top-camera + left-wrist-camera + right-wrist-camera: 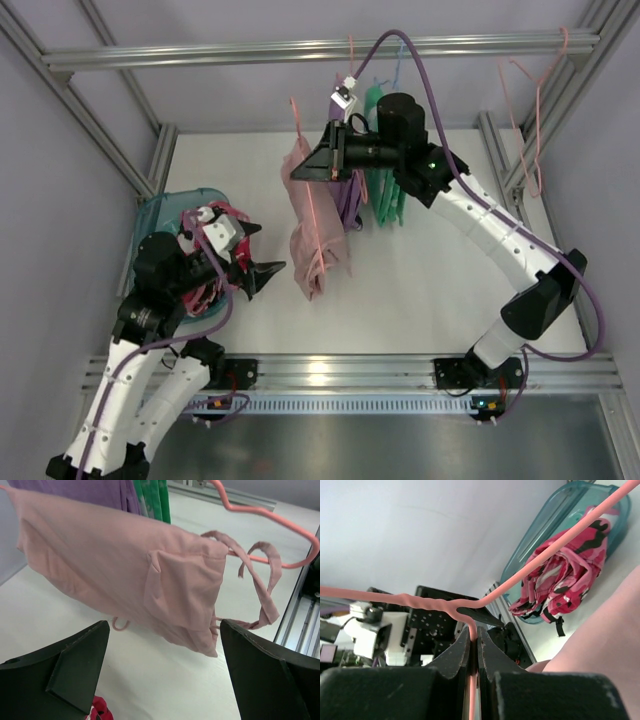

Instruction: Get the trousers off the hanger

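The robot's left gripper next needs to take the trousers off the hanger, so it should grab only the trousers' hanging folded fabric [305, 255] [175, 603] and leave the hanger's wire free.
The pale pink trousers [318, 235] hang folded over the salmon-pink wire hanger [311, 205] above the table's middle. My right gripper [300, 172] is shut on the hanger's wire just below its neck; in the right wrist view the wire [540, 560] runs between the closed jaws of that gripper [474, 639], with trouser fabric [610, 645] at the lower right. My left gripper [268, 280] is open and empty, just left of the trousers' lower end. In the left wrist view the trousers [125, 570] and hanger [265, 515] hang just beyond that open gripper [165, 645].
A purple garment [350, 200] and a green garment [385, 195] hang from the rail [300, 48] behind the trousers. A teal bin [165, 207] at the left holds a pink camouflage garment [570, 570]. Another pink hanger [530, 120] hangs at the right.
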Controlling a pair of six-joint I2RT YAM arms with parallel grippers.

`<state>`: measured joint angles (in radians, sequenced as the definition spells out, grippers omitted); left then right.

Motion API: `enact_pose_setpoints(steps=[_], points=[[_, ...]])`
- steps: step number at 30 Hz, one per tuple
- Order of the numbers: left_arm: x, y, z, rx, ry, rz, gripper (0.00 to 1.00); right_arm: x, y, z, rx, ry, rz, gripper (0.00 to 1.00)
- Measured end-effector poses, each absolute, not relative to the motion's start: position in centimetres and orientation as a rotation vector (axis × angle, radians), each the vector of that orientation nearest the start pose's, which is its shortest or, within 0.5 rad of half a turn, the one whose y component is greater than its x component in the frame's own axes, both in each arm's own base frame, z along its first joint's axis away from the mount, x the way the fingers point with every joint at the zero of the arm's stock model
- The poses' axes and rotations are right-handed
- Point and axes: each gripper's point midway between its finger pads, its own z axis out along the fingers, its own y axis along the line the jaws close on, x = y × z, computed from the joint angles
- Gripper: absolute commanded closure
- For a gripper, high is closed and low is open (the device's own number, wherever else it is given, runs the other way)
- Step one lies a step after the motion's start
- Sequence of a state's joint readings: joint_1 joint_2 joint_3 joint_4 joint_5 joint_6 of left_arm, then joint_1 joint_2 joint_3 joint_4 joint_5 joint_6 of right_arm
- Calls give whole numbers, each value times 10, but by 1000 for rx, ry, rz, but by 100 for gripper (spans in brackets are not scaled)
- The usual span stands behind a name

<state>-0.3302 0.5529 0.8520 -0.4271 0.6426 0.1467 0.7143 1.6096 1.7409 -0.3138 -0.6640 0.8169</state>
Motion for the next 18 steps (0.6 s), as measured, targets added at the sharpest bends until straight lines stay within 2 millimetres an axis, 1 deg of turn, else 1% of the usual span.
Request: enact_pose_setpoints(steps=[3, 7, 13, 16, 18], points=[[183, -170, 295, 903, 1517, -678, 2, 261, 392, 406, -422, 1999, 1612, 100], [184, -172, 271, 968, 1534, -673, 2, 264, 390, 411, -389, 1999, 1610, 100], [182, -177, 240, 995, 1554, -702, 2, 270, 388, 437, -361, 1934, 1601, 100], [184, -184, 233, 1004, 1540, -700, 2, 273, 387, 448, -352, 1899, 1592, 100], [186, -191, 234, 1016, 1519, -692, 2, 276, 388, 450, -345, 1890, 1587, 100]])
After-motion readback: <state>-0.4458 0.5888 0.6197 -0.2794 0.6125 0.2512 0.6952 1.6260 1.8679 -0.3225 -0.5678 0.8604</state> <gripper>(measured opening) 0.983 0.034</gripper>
